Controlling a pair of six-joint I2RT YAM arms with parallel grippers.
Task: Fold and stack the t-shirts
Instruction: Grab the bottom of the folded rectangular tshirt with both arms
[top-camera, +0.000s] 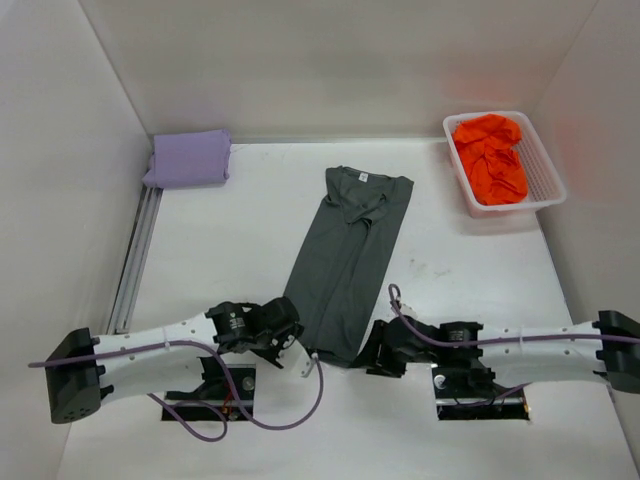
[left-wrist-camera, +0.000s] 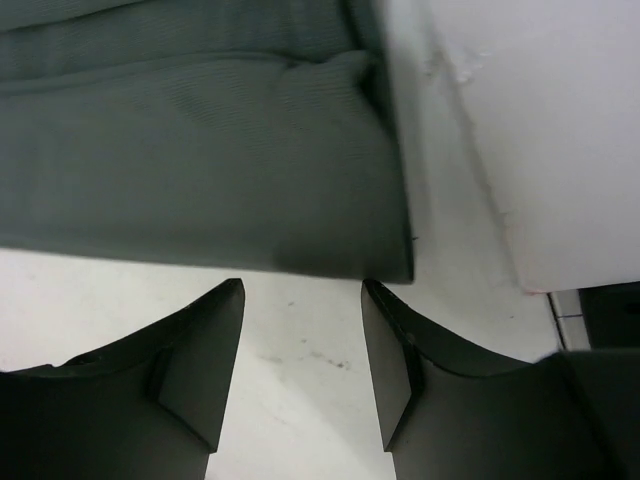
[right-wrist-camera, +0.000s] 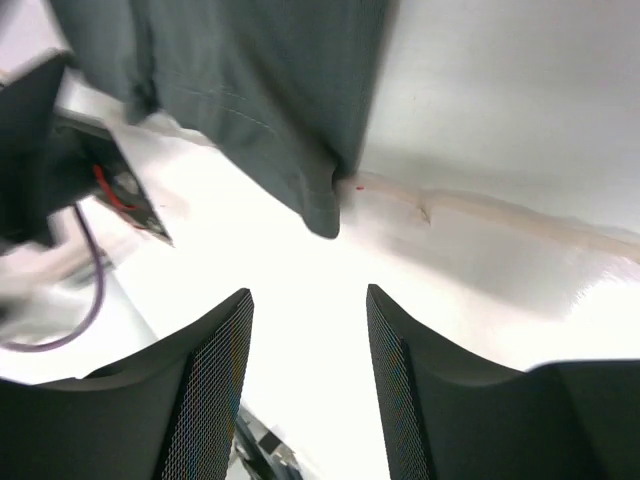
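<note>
The left gripper grabs the dark grey t-shirt (top-camera: 350, 255) by the near hem corner next, to fold the hem end toward the collar.
The dark grey t-shirt (top-camera: 350, 255) lies flat mid-table, folded lengthwise into a long strip with its collar at the far end. My left gripper (top-camera: 296, 338) sits at the strip's near left corner, open and empty. In the left wrist view the gripper (left-wrist-camera: 303, 290) stops just short of the shirt's hem (left-wrist-camera: 200, 170). My right gripper (top-camera: 375, 348) is beside the near right corner, also open and empty (right-wrist-camera: 308, 295), with a shirt corner (right-wrist-camera: 320, 210) ahead of its fingertips. The lavender t-shirt (top-camera: 187, 158) lies folded at the far left. The orange t-shirt (top-camera: 490, 158) is crumpled in the basket.
A white mesh basket (top-camera: 546, 172) stands at the far right. A metal rail (top-camera: 135, 255) runs along the table's left edge. White walls enclose the left, far and right sides. Purple cables (top-camera: 300, 400) trail from both arms near their bases.
</note>
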